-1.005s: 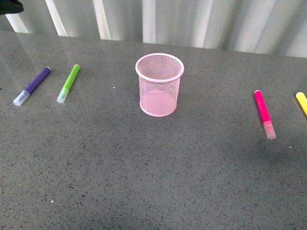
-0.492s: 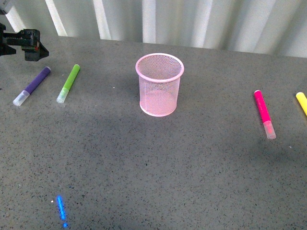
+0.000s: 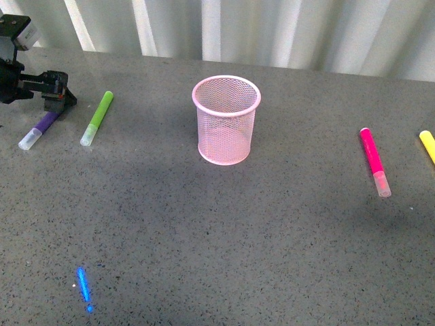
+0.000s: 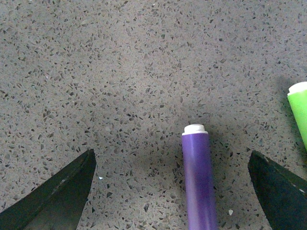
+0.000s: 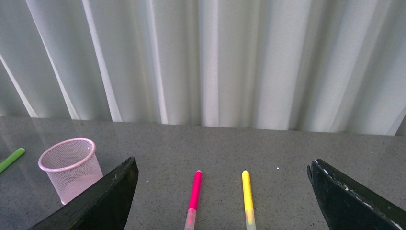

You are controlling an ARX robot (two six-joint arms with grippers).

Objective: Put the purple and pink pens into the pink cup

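My left gripper should next grab the purple pen by its white-tipped end [image 4: 195, 139] to put it into the pink cup.
The purple pen [image 3: 37, 130] lies at the far left of the table with its clear cap toward me. My left gripper [image 3: 60, 96] is open and hovers over the pen's far end. In the left wrist view the purple pen [image 4: 198, 182] lies between the two open fingers, untouched. The pink cup [image 3: 226, 119] stands upright and empty at the table's middle; it also shows in the right wrist view [image 5: 71, 168]. The pink pen [image 3: 373, 159] lies at the right; the right wrist view shows it too [image 5: 194, 196]. My right gripper [image 5: 220, 201] is open, empty, well above the table.
A lime-green marker [image 3: 97, 117] lies just right of the purple pen, and shows in the left wrist view [image 4: 300, 110]. A yellow marker [image 3: 427, 144] lies at the right edge, beside the pink pen [image 5: 247, 197]. A white curtain [image 3: 272, 30] hangs behind the table. A blue light spot [image 3: 83, 288] shows near the front.
My left gripper has come in from the far left and dropped down over the far end of the purple pen, now covering it. The pens and cup have not moved.
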